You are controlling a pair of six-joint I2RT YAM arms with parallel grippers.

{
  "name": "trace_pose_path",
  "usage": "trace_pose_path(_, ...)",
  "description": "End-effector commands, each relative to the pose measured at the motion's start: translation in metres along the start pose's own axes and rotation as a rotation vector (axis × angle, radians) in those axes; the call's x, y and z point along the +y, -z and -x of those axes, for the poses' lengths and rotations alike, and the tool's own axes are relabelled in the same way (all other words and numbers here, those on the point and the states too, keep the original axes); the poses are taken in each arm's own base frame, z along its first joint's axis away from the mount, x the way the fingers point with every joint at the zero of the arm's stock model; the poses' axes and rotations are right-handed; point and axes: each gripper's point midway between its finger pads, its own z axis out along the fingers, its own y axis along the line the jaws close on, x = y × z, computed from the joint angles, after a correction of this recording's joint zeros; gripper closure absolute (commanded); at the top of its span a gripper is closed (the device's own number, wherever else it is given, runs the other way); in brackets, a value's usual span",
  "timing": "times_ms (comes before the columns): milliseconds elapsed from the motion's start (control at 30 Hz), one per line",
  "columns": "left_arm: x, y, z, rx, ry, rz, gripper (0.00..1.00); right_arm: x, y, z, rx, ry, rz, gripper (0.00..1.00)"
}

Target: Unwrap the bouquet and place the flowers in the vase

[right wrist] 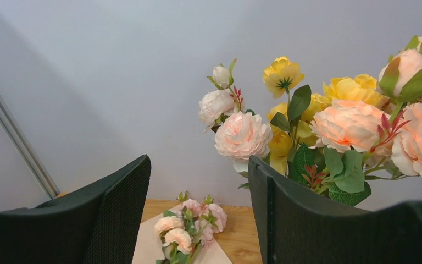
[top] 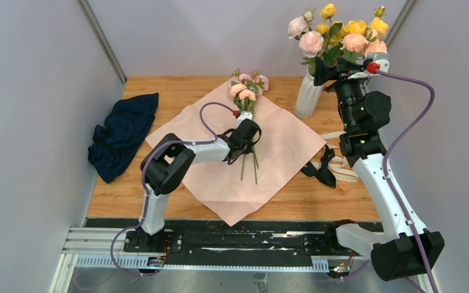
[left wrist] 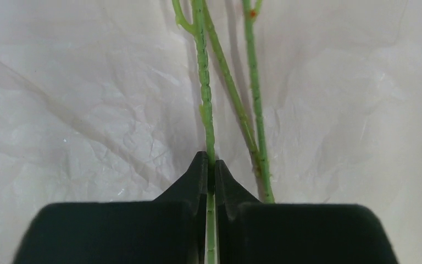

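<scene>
My right gripper grabs the peach rose by its stem near the leaves next, leaving the stem end free to enter the vase (top: 307, 97).
The bouquet lies unwrapped: its pink paper (top: 220, 177) is spread flat on the table, and the flowers (top: 248, 91), small pale-pink roses, rest on it with their heads toward the far edge. My left gripper (top: 239, 149) sits low over their stems. In the left wrist view it (left wrist: 211, 162) is shut on one thin green stem (left wrist: 206, 99), while two more stems (left wrist: 255, 110) lie loose just to the right on the paper (left wrist: 88, 110). The white ribbed vase (top: 307, 97) stands at the back right. My right gripper (top: 322, 72) hovers open beside its blooms, holding nothing (right wrist: 198, 165).
Yellow and peach roses (right wrist: 346, 124) fill the vase, close to my right fingers. A black ribbon (top: 323, 171) and a pale strip lie right of the paper. A dark blue cloth (top: 122, 134) is bunched at the table's left edge.
</scene>
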Motion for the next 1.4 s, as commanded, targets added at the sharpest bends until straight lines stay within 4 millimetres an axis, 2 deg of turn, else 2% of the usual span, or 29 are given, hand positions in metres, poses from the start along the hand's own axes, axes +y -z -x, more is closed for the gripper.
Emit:
trace_pose_path(0, 0.003, -0.012, -0.012, 0.032, -0.006, 0.001, 1.0, 0.01, 0.009, 0.004, -0.014, -0.032, 0.035, 0.32)
trace_pose_path(100, 0.005, -0.007, -0.007, 0.004, -0.012, -0.006, 1.0, 0.017, 0.015, 0.006, -0.015, -0.052, 0.063, 0.32)
trace_pose_path(167, 0.007, 0.004, 0.004, -0.045, -0.013, -0.019, 1.0, 0.026, 0.018, 0.006, -0.002, -0.064, 0.102, 0.32)
trace_pose_path(233, 0.012, 0.021, 0.019, -0.108, -0.017, -0.019, 1.0, 0.039, 0.021, 0.006, 0.02, -0.055, 0.136, 0.32)
trace_pose_path(367, 0.027, 0.059, 0.045, -0.22, -0.043, -0.011, 1.0, 0.063, 0.023, -0.008, 0.155, -0.029, 0.178, 0.29)
trace_pose_path(433, 0.033, 0.077, 0.056, -0.273, -0.046, -0.011, 1.0, 0.076, 0.023, -0.024, 0.246, -0.041, 0.209, 0.25)
trace_pose_path(533, 0.038, 0.101, 0.071, -0.355, -0.038, -0.022, 1.0, 0.094, 0.025, -0.06, 0.369, -0.11, 0.254, 0.2)
trace_pose_path(633, 0.041, 0.124, 0.084, -0.43, -0.037, -0.027, 1.0, 0.105, 0.028, -0.118, 0.5, -0.172, 0.273, 0.18)
trace_pose_path(767, 0.041, 0.154, 0.094, -0.524, -0.047, -0.038, 1.0, 0.118, 0.036, -0.178, 0.626, -0.222, 0.275, 0.17)
trace_pose_path(900, 0.042, 0.174, 0.101, -0.59, -0.039, -0.054, 1.0, 0.141, 0.048, -0.221, 0.716, -0.299, 0.297, 0.16)
trace_pose_path(967, 0.041, 0.181, 0.102, -0.612, -0.041, -0.069, 1.0, 0.151, 0.05, -0.237, 0.744, -0.334, 0.31, 0.16)
trace_pose_path(1067, 0.035, 0.19, 0.102, -0.633, -0.058, -0.101, 1.0, 0.162, 0.049, -0.248, 0.761, -0.352, 0.327, 0.16)
trace_pose_path(1367, 0.021, 0.2, 0.097, -0.655, -0.099, -0.158, 1.0, 0.202, 0.045, -0.257, 0.775, -0.4, 0.413, 0.16)
